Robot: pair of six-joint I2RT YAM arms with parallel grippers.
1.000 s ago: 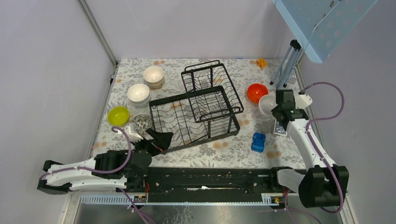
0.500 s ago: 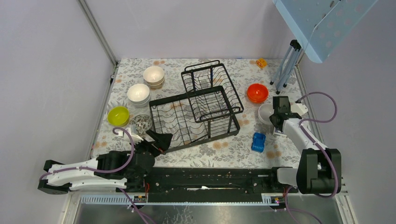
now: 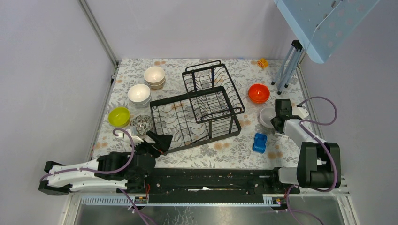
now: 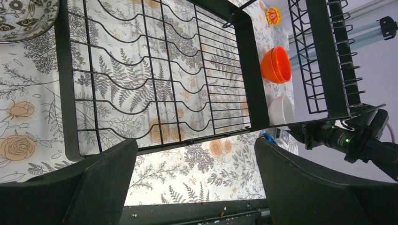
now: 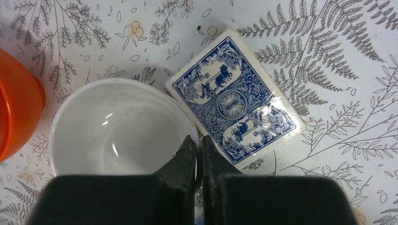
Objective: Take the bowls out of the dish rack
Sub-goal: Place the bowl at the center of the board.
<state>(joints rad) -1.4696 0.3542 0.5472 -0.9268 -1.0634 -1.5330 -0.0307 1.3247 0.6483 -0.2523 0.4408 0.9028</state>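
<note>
The white bowl (image 3: 266, 116) would stand; my right gripper should open.
The black wire dish rack (image 3: 171, 119) stands mid-table, and no bowl shows in it (image 4: 248, 70). My right gripper (image 5: 199, 143) is shut on the rim of a white bowl (image 5: 112, 136), one finger inside and one outside. That white bowl (image 3: 266, 116) sits low beside a stack of orange bowls (image 3: 258, 93). Left of the rack are a cream stack (image 3: 154, 76), a white stack (image 3: 139, 94), a yellow-green bowl (image 3: 118, 116) and a dark-patterned bowl (image 3: 141, 123). My left gripper (image 3: 162, 139) is open and empty at the rack's near left corner.
A blue-backed deck of cards (image 5: 234, 108) lies right against the white bowl. A blue toy block (image 3: 259, 142) sits near the rack's front right corner. A small yellow toy (image 3: 263, 63) and a tripod's legs (image 3: 286, 70) stand at the back right.
My right arm has pulled back and lowered the white bowl toward the table, beside the orange bowls. The left arm has barely moved.
</note>
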